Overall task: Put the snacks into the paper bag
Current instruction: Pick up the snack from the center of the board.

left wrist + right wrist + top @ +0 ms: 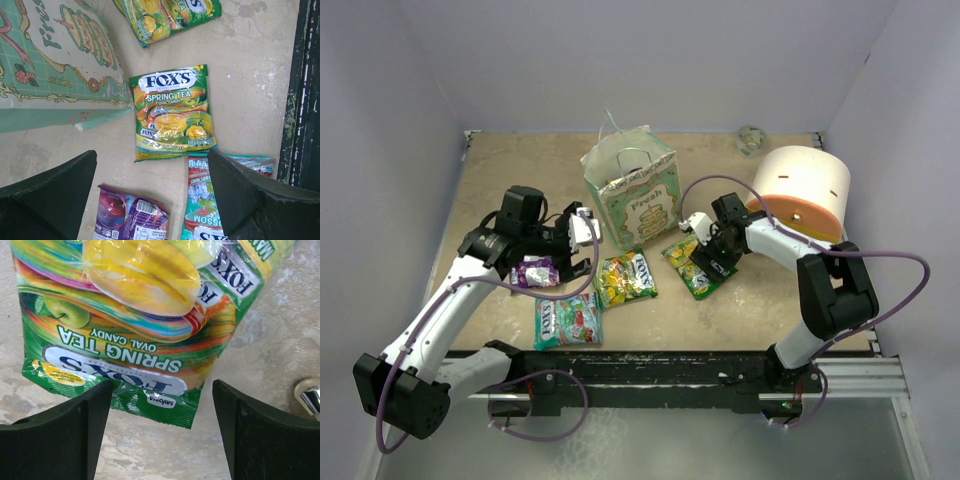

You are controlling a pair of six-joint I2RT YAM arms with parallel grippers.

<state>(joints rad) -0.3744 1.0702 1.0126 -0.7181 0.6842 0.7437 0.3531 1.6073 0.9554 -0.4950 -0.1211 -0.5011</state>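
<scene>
The robot's right gripper needs to take the yellow-green packet by its green end seam [159, 404] next, so that the opposite end stays free for the left gripper.
The mint-green paper bag [632, 190] stands upright at the back middle, its mouth open; its cake panel shows in the left wrist view [55, 55]. Four snacks lie in front of it: a purple packet [535, 272], a teal-and-red packet [568, 322] and two yellow-green packets [625, 277] [690, 265]. My left gripper [580, 250] is open and empty, high above the table and well clear of the packets [202, 210]. My right gripper [705, 250] is open over the edge of the right yellow-green packet [135, 315], not touching it.
A large cream-and-orange cylinder [805, 190] stands at the right, close behind the right arm. A small clear object [752, 138] lies at the back wall. A black rail [700, 365] runs along the table's front edge. Walls close in on three sides.
</scene>
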